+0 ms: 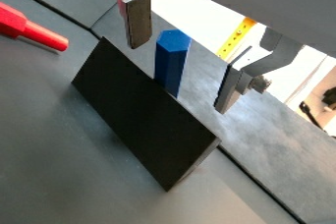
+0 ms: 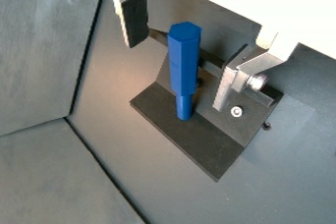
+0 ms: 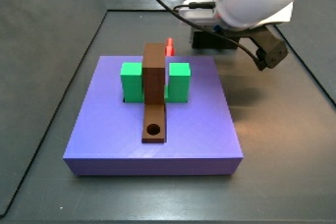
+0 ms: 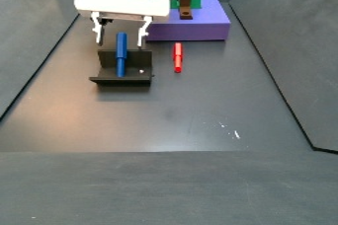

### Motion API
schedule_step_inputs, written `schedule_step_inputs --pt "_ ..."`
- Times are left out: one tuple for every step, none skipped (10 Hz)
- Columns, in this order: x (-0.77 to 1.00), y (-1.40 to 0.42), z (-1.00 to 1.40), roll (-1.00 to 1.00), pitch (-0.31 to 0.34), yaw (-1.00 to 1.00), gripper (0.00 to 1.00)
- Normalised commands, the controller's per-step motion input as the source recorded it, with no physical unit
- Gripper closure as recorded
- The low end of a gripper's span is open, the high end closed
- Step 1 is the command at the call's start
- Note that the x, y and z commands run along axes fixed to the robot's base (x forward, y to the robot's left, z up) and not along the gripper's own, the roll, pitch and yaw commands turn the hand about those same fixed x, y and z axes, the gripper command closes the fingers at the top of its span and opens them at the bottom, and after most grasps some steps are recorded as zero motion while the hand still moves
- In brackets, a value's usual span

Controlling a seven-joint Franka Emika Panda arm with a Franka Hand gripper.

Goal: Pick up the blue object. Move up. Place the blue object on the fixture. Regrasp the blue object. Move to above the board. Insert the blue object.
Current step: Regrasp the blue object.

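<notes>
My gripper grabs the blue object's upper end (image 1: pixel 175 41) next, since this leaves its lower end free for insertion.
The blue object (image 2: pixel 183 66) is a slim hexagonal peg standing upright on the fixture (image 2: pixel 197 135), its foot against the dark block's step. My gripper (image 2: pixel 184 56) straddles it and is open; in both wrist views there is a gap between the peg and each pad. In a wrist view the peg (image 1: pixel 172 61) rises behind the fixture (image 1: pixel 138 120), inside the gripper (image 1: pixel 184 56). A side view shows the gripper (image 4: pixel 119 36) over the peg (image 4: pixel 122 53) on the fixture (image 4: pixel 122 77). The board (image 3: pixel 157 135) lies apart from it. In that side view the peg is visible.
A red stick (image 4: pixel 179 59) lies on the floor between the fixture and the board (image 4: pixel 201 29), and shows again in a wrist view (image 1: pixel 33 28). On the board stand green blocks (image 3: pixel 133 83) and a brown strip (image 3: pixel 155 100) with a round hole.
</notes>
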Motion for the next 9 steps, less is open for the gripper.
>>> schedule_step_inputs --pt "0.00 0.00 0.00 0.00 0.000 0.00 0.00" --pt "0.00 0.00 0.00 0.00 0.000 0.00 1.00" --pt "0.00 0.00 0.00 0.00 0.000 0.00 1.00" --pt "0.00 0.00 0.00 0.00 0.000 0.00 1.00" --pt "0.00 0.00 0.00 0.00 0.000 0.00 1.00" --pt "0.00 0.00 0.00 0.00 0.000 0.00 1.00" --pt "0.00 0.00 0.00 0.00 0.000 0.00 1.00" --pt "0.00 0.00 0.00 0.00 0.000 0.00 1.00" --pt "0.00 0.00 0.00 0.00 0.000 0.00 1.00"
